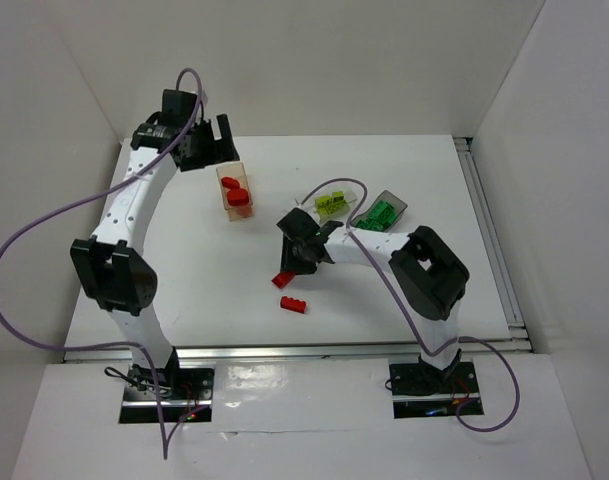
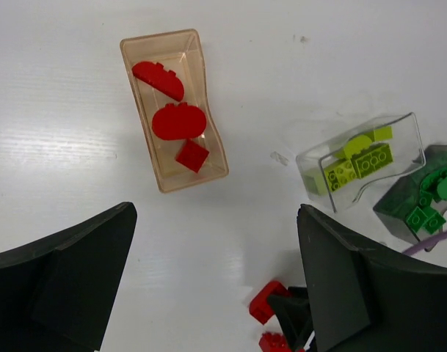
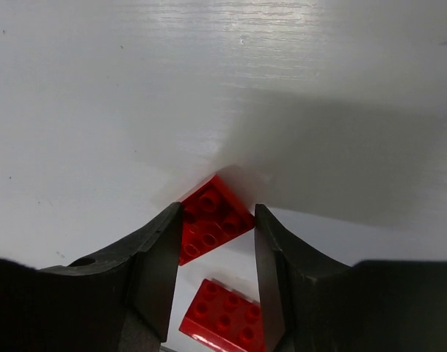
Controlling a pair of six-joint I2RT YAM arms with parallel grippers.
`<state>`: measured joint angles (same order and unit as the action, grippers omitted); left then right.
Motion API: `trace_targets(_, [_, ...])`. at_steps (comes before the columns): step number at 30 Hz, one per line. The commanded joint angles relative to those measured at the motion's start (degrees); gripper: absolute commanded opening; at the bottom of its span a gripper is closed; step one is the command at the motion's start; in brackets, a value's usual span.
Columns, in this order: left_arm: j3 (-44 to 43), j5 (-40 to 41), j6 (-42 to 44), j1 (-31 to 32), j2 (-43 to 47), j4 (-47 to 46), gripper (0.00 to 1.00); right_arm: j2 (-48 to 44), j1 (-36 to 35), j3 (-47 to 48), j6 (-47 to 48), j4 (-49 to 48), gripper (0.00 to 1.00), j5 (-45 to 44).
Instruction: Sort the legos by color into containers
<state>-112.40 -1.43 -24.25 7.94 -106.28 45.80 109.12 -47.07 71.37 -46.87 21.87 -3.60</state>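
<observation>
The fingers of my right gripper are closed tight against the red lego's (image 1: 283, 280) (image 3: 214, 221) opposite sides, so the lego would come up between them if I lifted now.
In the right wrist view my right gripper (image 3: 217, 213) is down at the table, its two fingers pressed against opposite sides of a red lego (image 3: 212, 218) that lies studs up. A second red lego (image 3: 227, 317) lies just in front of it. From above, the right gripper (image 1: 297, 260) is over that lego (image 1: 282, 279), with the other red one (image 1: 293, 305) nearby. My left gripper (image 1: 210, 143) hangs open and empty above the peach container (image 2: 213, 139), which holds three red legos (image 2: 178, 122). The clear container (image 2: 408, 128) holds yellow-green legos (image 2: 361, 161). The dark grey container (image 2: 393, 209) holds green ones (image 2: 423, 217).
White walls close in the table (image 1: 184, 290) on the left, back and right. A metal rail (image 1: 489, 240) runs along the right edge. The three containers stand in a row across the back half of the table.
</observation>
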Motion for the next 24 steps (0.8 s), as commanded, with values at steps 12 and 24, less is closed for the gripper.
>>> trace_targets(12, [21.9, 6.4, -2.3, -0.5, 14.6, -1.0, 1.0, -1.4, -1.1, 10.8, 4.8, 2.7, 0.39, -7.1])
trace_targets(24, [32.8, 11.7, -7.4, -7.1, 25.9, -0.4, 1.0, 16.9, 0.0, 41.3, 13.9, 0.9, 0.39, -10.6])
